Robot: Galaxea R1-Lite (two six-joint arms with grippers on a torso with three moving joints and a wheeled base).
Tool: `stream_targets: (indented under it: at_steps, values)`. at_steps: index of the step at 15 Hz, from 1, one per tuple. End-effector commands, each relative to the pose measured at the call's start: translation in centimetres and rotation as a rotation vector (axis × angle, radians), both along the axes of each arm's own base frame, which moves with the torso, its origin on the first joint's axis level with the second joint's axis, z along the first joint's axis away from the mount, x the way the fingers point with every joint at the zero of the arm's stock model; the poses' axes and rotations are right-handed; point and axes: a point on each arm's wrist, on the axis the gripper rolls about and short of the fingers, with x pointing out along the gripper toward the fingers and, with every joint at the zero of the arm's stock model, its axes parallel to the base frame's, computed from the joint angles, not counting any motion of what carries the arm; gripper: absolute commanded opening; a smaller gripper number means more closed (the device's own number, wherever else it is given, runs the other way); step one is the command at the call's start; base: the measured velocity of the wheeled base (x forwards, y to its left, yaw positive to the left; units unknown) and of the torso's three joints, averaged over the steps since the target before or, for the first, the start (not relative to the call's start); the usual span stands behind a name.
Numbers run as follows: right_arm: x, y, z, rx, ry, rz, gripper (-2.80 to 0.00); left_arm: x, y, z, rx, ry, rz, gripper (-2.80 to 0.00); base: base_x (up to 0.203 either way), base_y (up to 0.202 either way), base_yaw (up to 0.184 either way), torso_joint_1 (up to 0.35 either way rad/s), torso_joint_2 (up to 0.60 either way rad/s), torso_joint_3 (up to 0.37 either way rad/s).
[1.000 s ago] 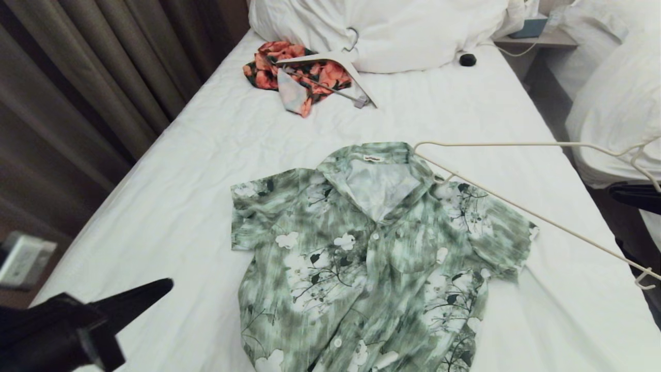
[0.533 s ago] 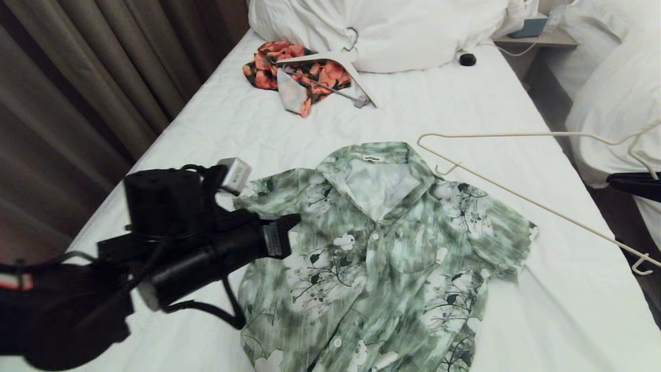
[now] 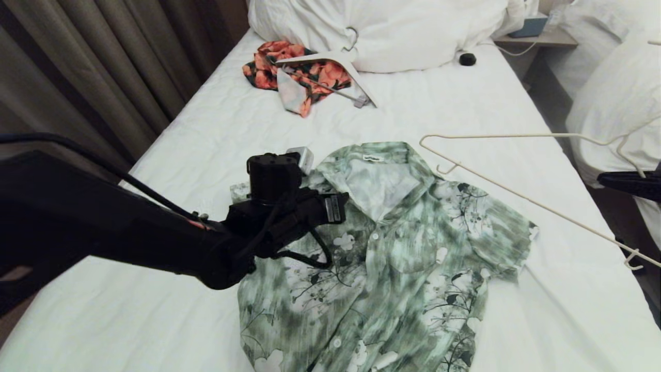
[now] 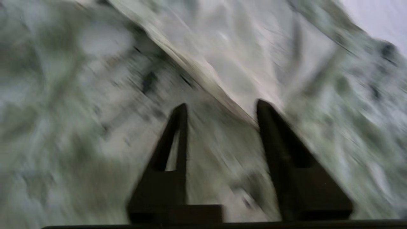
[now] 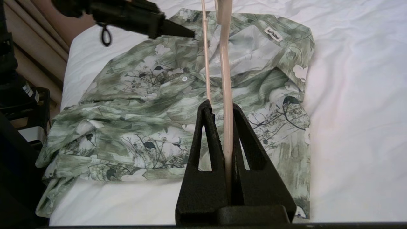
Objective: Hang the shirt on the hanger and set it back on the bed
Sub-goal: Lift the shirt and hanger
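Observation:
My left gripper grabs the shirt by its collar (image 3: 337,175) next, to open the neck for the cream hanger (image 3: 516,196).
The green and white floral shirt (image 3: 403,248) lies flat and face up on the bed (image 3: 206,155), collar toward the pillows. My left gripper (image 3: 338,207) hovers open over the shirt's chest just beside the collar; in the left wrist view the left gripper (image 4: 221,105) has only blurred cloth and the collar edge under it, nothing between the fingers. My right gripper (image 5: 221,105) is shut on the thin cream hanger (image 5: 226,95), which reaches out above the shirt (image 5: 143,111). In the head view the hanger (image 3: 516,196) hangs in the air over the shirt's right shoulder.
An orange-red garment (image 3: 289,67) with a wide white hanger (image 3: 330,58) lies near the pillows (image 3: 413,31). A small black round object (image 3: 468,60) sits beside them. Curtains (image 3: 77,77) line the left side; a second bed (image 3: 614,103) stands to the right.
My left arm has swung in from the lower left corner to above the shirt beside the collar, and its jaws have opened. The hanger has shifted slightly in the right gripper.

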Motion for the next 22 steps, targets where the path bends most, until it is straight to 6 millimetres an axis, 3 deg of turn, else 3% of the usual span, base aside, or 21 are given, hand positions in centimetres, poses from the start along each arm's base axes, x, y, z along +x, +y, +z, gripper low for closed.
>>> stream_targets:
  at_steps: [1, 11, 12, 16, 18, 22]
  values:
    - [0.5, -0.2, -0.5, 0.005, 0.002, 0.007, -2.80, 1.8, -0.2, -1.0, 0.005, 0.003, 0.027, 0.00, 0.000, 0.000, 0.000, 0.000, 0.00, 0.000]
    - [0.9, -0.2, -1.0, 0.009, 0.009, 0.015, -2.80, 5.7, -1.3, -1.2, -0.004, -0.066, 0.064, 0.00, 0.000, 0.000, 0.000, 0.000, 0.00, 0.000]
    - [0.9, -0.2, -1.0, 0.009, 0.010, 0.015, -2.80, 5.9, -1.4, -1.5, 0.000, -0.064, 0.079, -2.80, 0.000, 0.000, 0.000, 0.000, 0.00, 0.000]
    - [1.0, -0.3, -1.3, 0.013, 0.017, 0.015, -2.80, 6.1, -1.4, -2.0, 0.007, -0.056, 0.085, -2.80, 0.000, 0.000, 0.000, 0.000, 0.00, 0.000]
    - [1.3, -0.3, -1.6, 0.017, 0.027, 0.018, -2.80, 6.1, -1.4, -1.2, -0.005, -0.076, 0.088, -2.80, 0.000, 0.000, 0.000, 0.000, 0.00, 0.000]
    - [2.5, 0.2, -2.2, 0.026, 0.046, 0.048, -2.80, 4.6, 0.0, 3.5, -0.063, -0.155, 0.101, -2.80, 0.000, 0.000, 0.000, 0.000, 0.00, 0.000]
